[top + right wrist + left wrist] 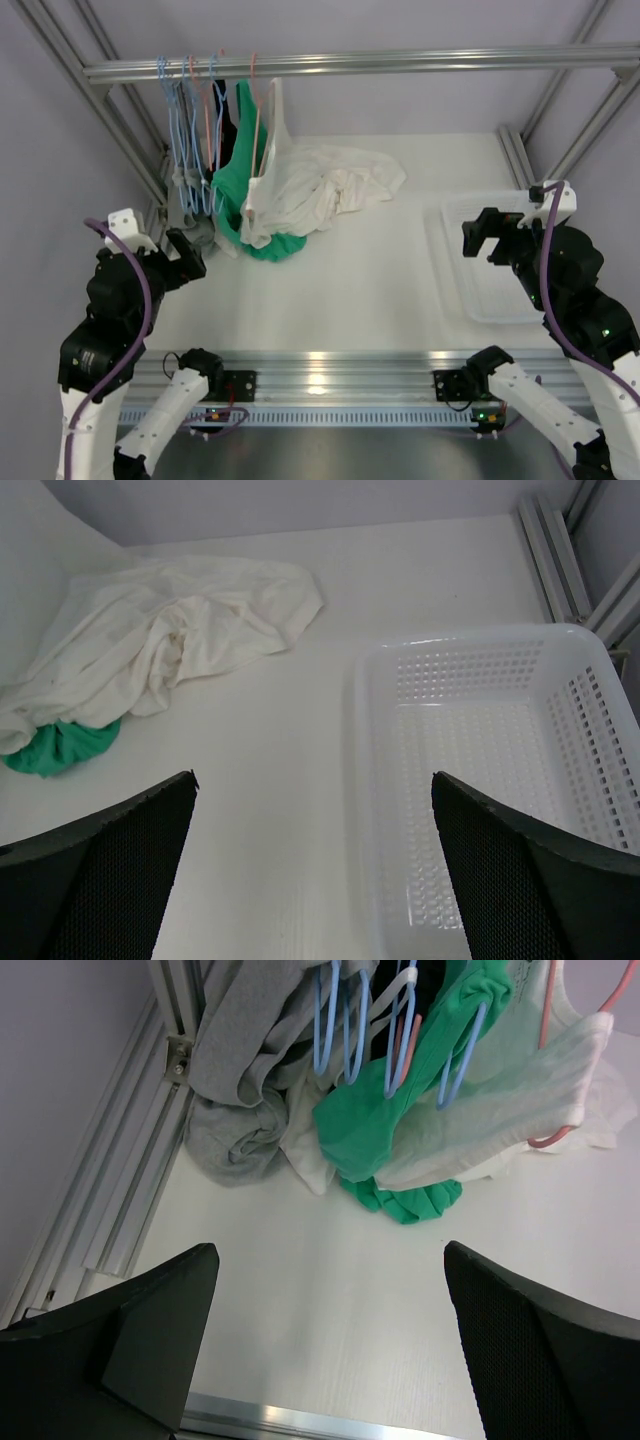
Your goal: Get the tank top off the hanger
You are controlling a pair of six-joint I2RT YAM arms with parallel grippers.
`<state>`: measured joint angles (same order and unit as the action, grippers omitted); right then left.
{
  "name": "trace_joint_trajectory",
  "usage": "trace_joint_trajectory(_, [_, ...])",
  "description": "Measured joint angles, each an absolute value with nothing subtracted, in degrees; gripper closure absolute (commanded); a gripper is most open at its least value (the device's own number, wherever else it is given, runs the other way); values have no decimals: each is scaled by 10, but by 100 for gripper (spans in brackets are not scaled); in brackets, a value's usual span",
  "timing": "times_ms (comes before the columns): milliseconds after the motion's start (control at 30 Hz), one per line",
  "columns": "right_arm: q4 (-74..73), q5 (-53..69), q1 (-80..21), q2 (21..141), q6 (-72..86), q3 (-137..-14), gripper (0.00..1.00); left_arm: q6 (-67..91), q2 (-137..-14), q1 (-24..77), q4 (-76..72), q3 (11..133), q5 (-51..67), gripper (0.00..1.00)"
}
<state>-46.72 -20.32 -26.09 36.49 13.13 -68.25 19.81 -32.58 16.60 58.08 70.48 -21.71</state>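
I need to grab the pale pink hanger by its near sloping arm (256, 143) (614, 997) next with my left gripper, so that the tank top can be taken off it.
The white tank top (300, 185) hangs from the pale pink hanger (256, 100) on the rail, its lower part bunched on the table toward the right. It also shows in the left wrist view (520, 1100) with the pink hanger (548, 1020) inside it, and as a crumpled heap in the right wrist view (170, 640). My left gripper (185, 255) is open and empty, well above the table at the left, in front of the clothes (330, 1270). My right gripper (482, 238) is open and empty above the near left edge of the basket (315, 790).
A green garment (240, 180), a dark garment (225, 125) and a grey garment (240, 1070) hang left of the tank top, the dark one on a pink hanger and the others on light blue hangers (185, 110). A white plastic basket (455, 215) sits at the right (470, 645). Frame posts stand at both sides.
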Motion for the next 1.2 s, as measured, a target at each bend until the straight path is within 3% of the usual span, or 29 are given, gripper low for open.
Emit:
trace_joint_trajectory(133, [-467, -203, -261, 365, 131, -682, 1, 198, -346, 166, 583, 747, -196, 1])
trace_joint_trajectory(300, [-467, -200, -261, 365, 131, -682, 1, 192, -420, 166, 575, 884, -119, 1])
trace_joint_trajectory(567, [-463, -190, -261, 365, 133, -672, 1, 171, -702, 182, 559, 1094, -39, 5])
trace_joint_trajectory(667, [-463, -179, -261, 366, 132, -662, 1, 159, -812, 206, 555, 1145, -47, 14])
trace_joint_trajectory(733, [-463, -171, -261, 366, 132, -655, 1, 151, -860, 215, 555, 1165, -53, 31])
trace_joint_trajectory(767, [-463, -166, -261, 366, 132, -653, 1, 149, -879, 218, 554, 1172, -55, 33])
trace_joint_trajectory(933, [-463, -138, -261, 365, 132, -648, 1, 138, -909, 219, 553, 1175, -83, 41])
trace_joint_trajectory(967, [-463, -135, -261, 364, 132, -648, 1, 138, -908, 219, 550, 1172, -92, 51])
trace_joint_trajectory(1067, [-463, -126, -261, 360, 131, -648, 1, 137, -901, 219, 536, 1154, -111, 63])
trace_joint_trajectory(1200, [-463, -123, -261, 359, 131, -648, 1, 135, -898, 219, 527, 1131, -116, 64])
